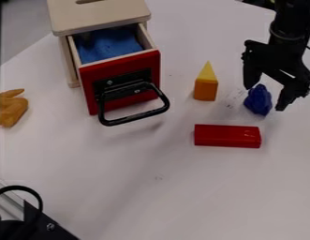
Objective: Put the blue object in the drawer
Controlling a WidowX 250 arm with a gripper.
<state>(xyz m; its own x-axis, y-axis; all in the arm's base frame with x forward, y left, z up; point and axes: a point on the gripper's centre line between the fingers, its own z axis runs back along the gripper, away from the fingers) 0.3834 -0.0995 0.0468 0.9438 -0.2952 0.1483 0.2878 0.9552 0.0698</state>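
Note:
The blue object should next be picked up by its faceted sides with my gripper, so that I can put it in the open drawer [122, 93].
At the upper right, my black gripper [264, 97] hangs low over the table with its fingers spread. A dark blue, faceted object [258, 100] is between the two fingers, nearer the left one; whether either finger touches it I cannot tell. Left of centre at the top, the wooden box's red-fronted drawer [122, 93] is pulled out, with a black handle on its front. Blue material [112, 45] covers the inside of the drawer.
Between drawer and gripper stands an orange block [206, 90] with a yellow pointed top [207, 71]. A red block [227, 136] lies below the blue object. An orange-brown item [11, 108] is at the left edge, and black equipment [33, 223] occupies the lower left corner.

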